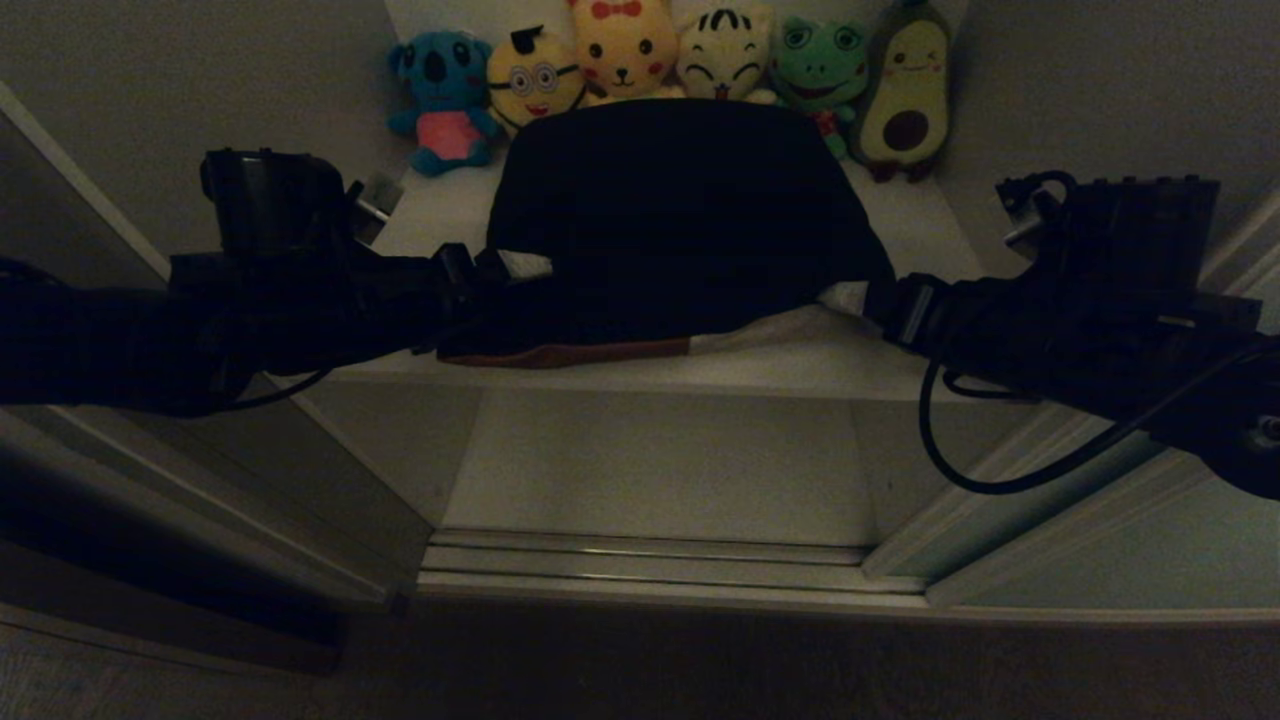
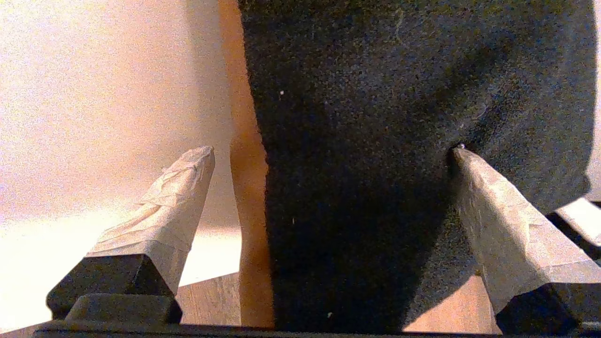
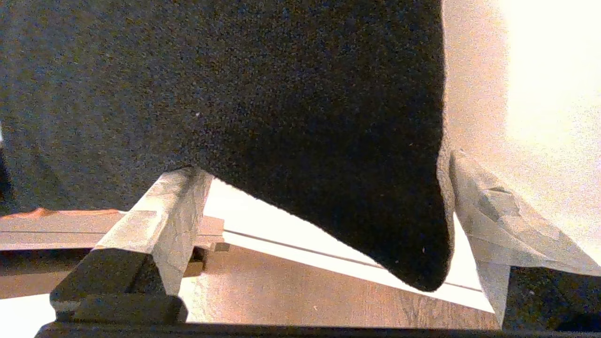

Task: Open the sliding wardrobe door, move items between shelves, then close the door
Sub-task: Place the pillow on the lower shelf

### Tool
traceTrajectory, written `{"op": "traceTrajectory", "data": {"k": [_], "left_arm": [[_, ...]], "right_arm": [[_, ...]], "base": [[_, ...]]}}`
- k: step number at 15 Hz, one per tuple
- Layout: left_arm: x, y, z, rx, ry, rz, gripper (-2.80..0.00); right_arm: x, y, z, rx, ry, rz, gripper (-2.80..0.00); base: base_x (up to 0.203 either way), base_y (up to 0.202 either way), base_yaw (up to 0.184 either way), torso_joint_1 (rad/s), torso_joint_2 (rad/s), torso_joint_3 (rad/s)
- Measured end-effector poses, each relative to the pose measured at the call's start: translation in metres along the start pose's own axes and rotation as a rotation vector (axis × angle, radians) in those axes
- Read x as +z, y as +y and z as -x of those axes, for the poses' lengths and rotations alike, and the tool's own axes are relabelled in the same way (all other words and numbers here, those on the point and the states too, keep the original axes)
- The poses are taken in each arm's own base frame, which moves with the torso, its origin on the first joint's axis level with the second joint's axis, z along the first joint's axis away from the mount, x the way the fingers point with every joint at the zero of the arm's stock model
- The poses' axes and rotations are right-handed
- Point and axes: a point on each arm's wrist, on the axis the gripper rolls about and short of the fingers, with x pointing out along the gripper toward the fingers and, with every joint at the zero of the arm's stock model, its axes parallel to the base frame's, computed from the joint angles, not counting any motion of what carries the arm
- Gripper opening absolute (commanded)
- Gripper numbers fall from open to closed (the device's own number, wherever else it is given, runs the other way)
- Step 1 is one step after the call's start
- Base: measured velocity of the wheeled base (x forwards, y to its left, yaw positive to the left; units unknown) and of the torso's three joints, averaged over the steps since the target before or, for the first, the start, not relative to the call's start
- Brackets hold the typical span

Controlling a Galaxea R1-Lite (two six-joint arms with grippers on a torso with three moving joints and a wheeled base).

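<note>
My right gripper takes hold of the black pillow's corner next, since that corner is already between its open fingers while the pillow still has to go from the upper shelf to the lower one.
A black pillow (image 1: 680, 200) lies at the front of the upper shelf (image 1: 930, 225). A rust-brown strip (image 1: 600, 352) and a pale strip (image 1: 770, 330) show along its front edge, which stops just short of the shelf lip. My left gripper (image 1: 500, 275) is at the pillow's left end and my right gripper (image 1: 870, 295) at its right end. In the left wrist view the left gripper (image 2: 332, 150) is open, with black cloth (image 2: 375, 141) and a brown strip (image 2: 244, 155) between its fingers. The right gripper (image 3: 325, 164) is open too, around a black corner (image 3: 328, 141). The sliding wardrobe door (image 1: 1150, 545) stands open at the right.
A row of plush toys (image 1: 720, 50) lines the back of the upper shelf. The lower shelf (image 1: 650, 460) lies bare beneath. The metal door track (image 1: 650, 565) runs along the wardrobe's front, with dark floor before it. A side panel (image 1: 200, 480) closes in the left.
</note>
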Motion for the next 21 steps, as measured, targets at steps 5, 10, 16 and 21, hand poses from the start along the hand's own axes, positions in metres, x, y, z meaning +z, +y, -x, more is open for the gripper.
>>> {"op": "traceTrajectory", "data": {"k": [5, 10, 16, 21], "left_arm": [[-0.001, -0.001, 0.0, 0.0, 0.002, 0.0, 0.0], [0.001, -0.001, -0.001, -0.002, 0.002, 0.0, -2.8], [0.002, -0.002, -0.003, -0.01, -0.004, -0.005, -2.8], [-0.001, -0.007, -0.004, -0.019, 0.006, -0.006, -2.8]], "right_arm": [[0.003, 0.0, 0.005, 0.016, -0.002, -0.003, 0.0], [0.001, -0.001, 0.002, 0.043, 0.018, -0.004, -2.8], [0.004, -0.01, 0.0, 0.059, 0.033, -0.004, -2.8], [0.002, -0.014, 0.0, 0.064, 0.048, -0.004, -2.8]], "base": [[0.0, 0.0, 0.0, 0.0, 0.0, 0.0], [0.0, 0.0, 0.0, 0.0, 0.0, 0.0], [0.0, 0.0, 0.0, 0.0, 0.0, 0.0], [0.0, 0.0, 0.0, 0.0, 0.0, 0.0]]}}
